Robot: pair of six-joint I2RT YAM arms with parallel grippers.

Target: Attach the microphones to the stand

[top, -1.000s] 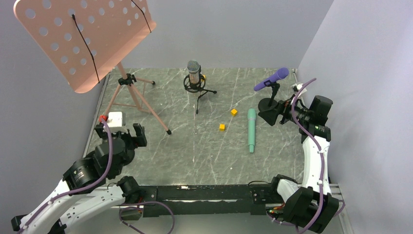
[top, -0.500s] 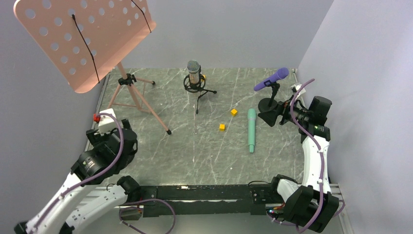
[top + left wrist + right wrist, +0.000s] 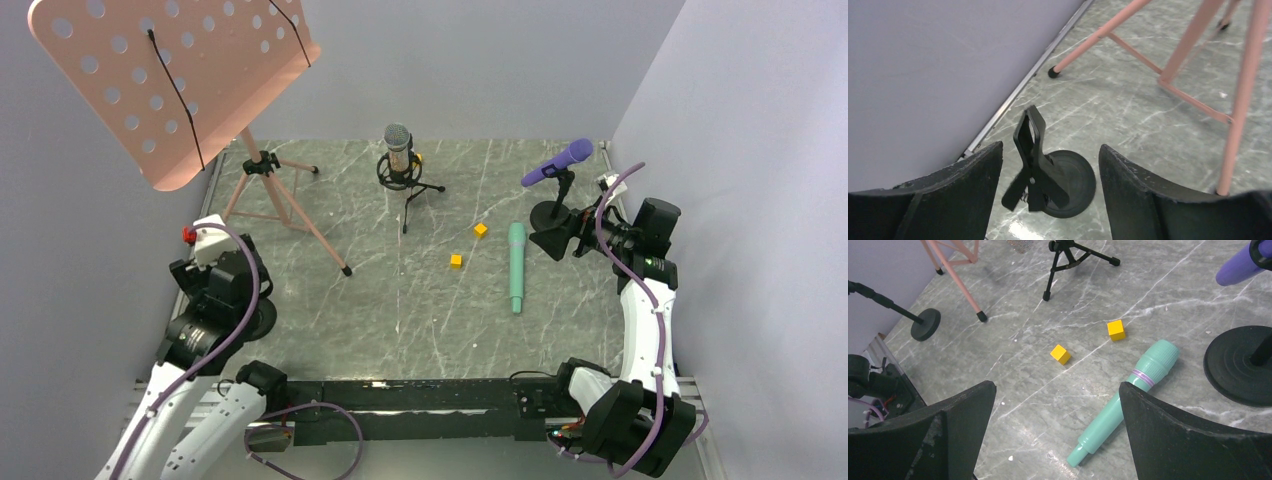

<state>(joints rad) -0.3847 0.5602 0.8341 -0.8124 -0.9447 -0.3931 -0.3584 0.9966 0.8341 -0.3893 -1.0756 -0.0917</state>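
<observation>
The black clip stand would stay on the tabletop if I lifted my left gripper now, fingers open around it.
The mint green microphone [image 3: 516,266] lies flat on the table; it also shows in the right wrist view [image 3: 1128,395]. The purple microphone [image 3: 557,162] sits clipped in a black round-based stand [image 3: 553,213] at the right. The silver-pink microphone [image 3: 398,148] stands in a small tripod stand [image 3: 408,185] at the back. My right gripper [image 3: 552,238] is open and empty beside the purple microphone's stand. My left gripper [image 3: 222,285] is open and empty at the left edge, above an empty black clip stand [image 3: 1034,160] with a round base [image 3: 1079,181].
A pink music stand [image 3: 170,80] on tripod legs [image 3: 290,210] fills the back left. Two yellow cubes [image 3: 481,230] [image 3: 456,261] lie left of the mint microphone. Walls close off the left, back and right.
My left arm has moved its gripper a little to the left, turning it toward the left wall. The right arm and the microphones have not moved.
</observation>
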